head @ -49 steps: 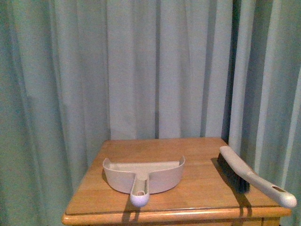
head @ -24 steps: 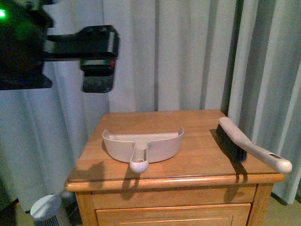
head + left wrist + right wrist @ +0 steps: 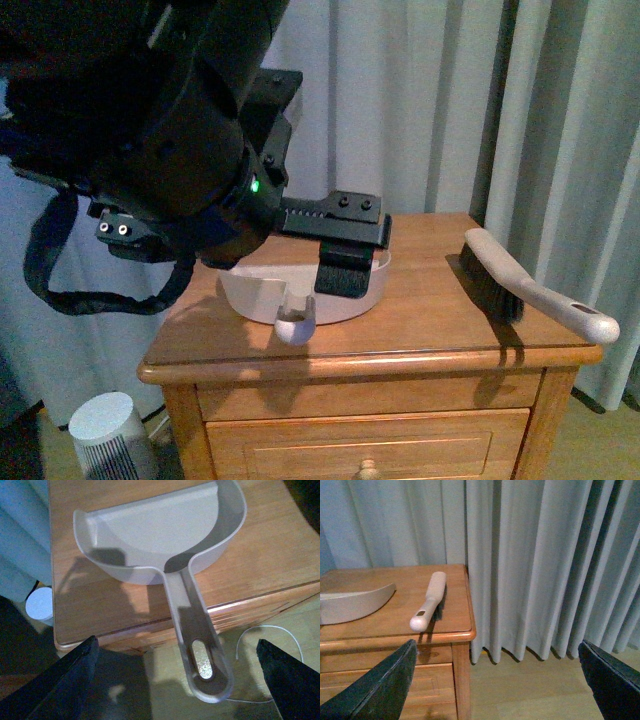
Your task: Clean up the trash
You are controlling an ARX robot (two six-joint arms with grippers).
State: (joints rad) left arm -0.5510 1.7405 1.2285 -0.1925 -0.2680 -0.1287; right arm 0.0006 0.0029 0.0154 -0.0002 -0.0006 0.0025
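Observation:
I should grab the dustpan by its narrow handle (image 3: 296, 313) with my left gripper next, because the dustpan's scoop (image 3: 345, 293) is wider than my open fingers.
No trash shows in any view. A beige dustpan (image 3: 352, 296) lies on the wooden nightstand (image 3: 440, 330), its handle (image 3: 196, 630) sticking out past the front edge. My left gripper (image 3: 345, 258) hovers open just above the pan; in the left wrist view the left gripper (image 3: 182, 680) straddles the handle's end with nothing between the fingers (image 3: 75, 677). A hand brush (image 3: 530, 290) with dark bristles lies on the nightstand's right side. The right gripper (image 3: 495, 682) stands open in the air to the right of the nightstand, beyond the brush (image 3: 429, 602).
Grey-green curtains (image 3: 560, 120) hang close behind and to the right of the nightstand. A small white cylinder (image 3: 110, 430) stands on the floor at its left. A thin white cable (image 3: 260, 629) lies on the floor in front. Drawers (image 3: 370, 440) face me.
My left arm came in from the upper left and dropped over the dustpan, now filling the front view's left. The front view has lowered, showing the drawers.

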